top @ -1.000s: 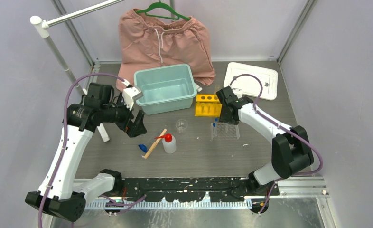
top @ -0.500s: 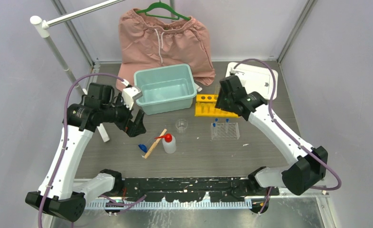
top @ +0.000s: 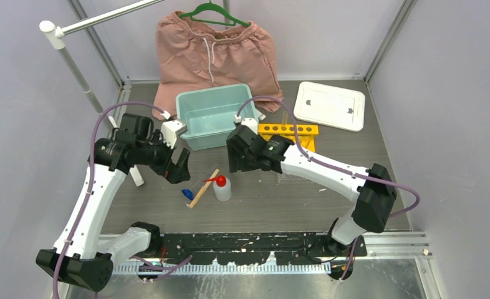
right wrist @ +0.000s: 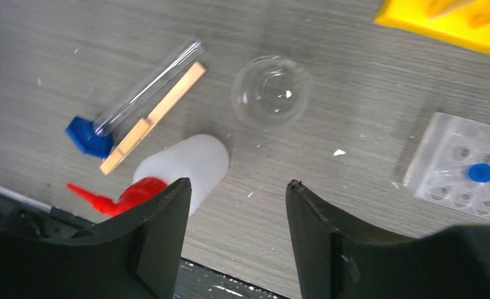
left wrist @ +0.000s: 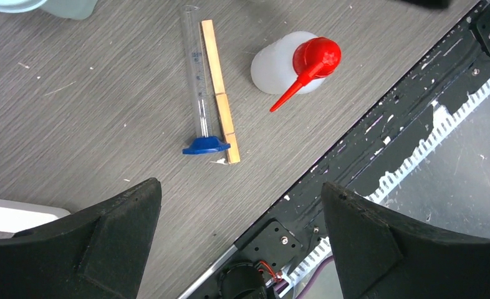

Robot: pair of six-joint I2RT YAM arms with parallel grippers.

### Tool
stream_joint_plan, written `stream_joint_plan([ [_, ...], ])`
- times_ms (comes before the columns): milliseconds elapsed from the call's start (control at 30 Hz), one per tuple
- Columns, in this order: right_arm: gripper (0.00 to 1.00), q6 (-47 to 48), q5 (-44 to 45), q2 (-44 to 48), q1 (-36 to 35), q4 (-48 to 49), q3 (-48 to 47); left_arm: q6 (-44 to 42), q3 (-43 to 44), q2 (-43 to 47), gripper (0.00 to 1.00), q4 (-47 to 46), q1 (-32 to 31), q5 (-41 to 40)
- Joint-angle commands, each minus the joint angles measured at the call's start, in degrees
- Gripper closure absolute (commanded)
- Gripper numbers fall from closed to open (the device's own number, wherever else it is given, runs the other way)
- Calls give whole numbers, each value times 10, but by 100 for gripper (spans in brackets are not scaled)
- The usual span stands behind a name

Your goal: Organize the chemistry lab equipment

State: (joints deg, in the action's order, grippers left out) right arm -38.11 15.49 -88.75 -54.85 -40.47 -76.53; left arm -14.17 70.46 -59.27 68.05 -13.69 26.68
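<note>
The robot's right gripper needs to grab the squeeze bottle by its red top (top: pixel 220 180) (right wrist: pixel 140 194) next, so that the bottle's white base stays free to stand in the teal bin.
My left gripper (left wrist: pixel 239 193) (top: pixel 181 168) hangs wide open and empty over the table's near edge, short of a clear measuring tube on a small blue piece (left wrist: pixel 205 145). A wooden stick (left wrist: pixel 219 103) lies alongside that tube. The white red-nozzled squeeze bottle (left wrist: pixel 286 62) (top: pixel 222 189) lies just right of them. My right gripper (right wrist: pixel 237 187) (top: pixel 241 163) is open with nothing between its fingers, above bare table just short of the tiny clear beaker (right wrist: pixel 271 91). The clear rack (right wrist: pixel 464 168) holds a blue-capped tube (right wrist: pixel 481 172). The yellow rack (top: pixel 288 132) sits behind it.
A teal bin (top: pixel 217 115) stands at the back centre, its white lid (top: pixel 328 104) at the back right. Pink shorts (top: pixel 214 53) hang on a green hanger behind the bin. A white pole (top: pixel 74 68) rises at the left. The black base rail (top: pixel 249 243) borders the near edge.
My right arm has swung left from the racks to above the beaker and bottle, its jaws spreading wider. My left arm has shifted only slightly.
</note>
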Motion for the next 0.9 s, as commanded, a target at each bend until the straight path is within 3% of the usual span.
stream_joint_plan([
  [0,35,8,-7,21,-45,39,-39,-7,8,2,0,3,17,-9],
  [233,25,66,-43,55,-99,55,-21,-3,18,-27,3,6,46,-9],
  [500,19,188,-86,12,-124,63,-17,1,33,-34,4,15,69,-8],
  [700,19,258,-49,-42,-120,60,-40,-2,55,-26,4,32,73,-7],
  [867,26,265,-62,-74,-114,77,-58,0,65,-24,4,35,73,-3],
])
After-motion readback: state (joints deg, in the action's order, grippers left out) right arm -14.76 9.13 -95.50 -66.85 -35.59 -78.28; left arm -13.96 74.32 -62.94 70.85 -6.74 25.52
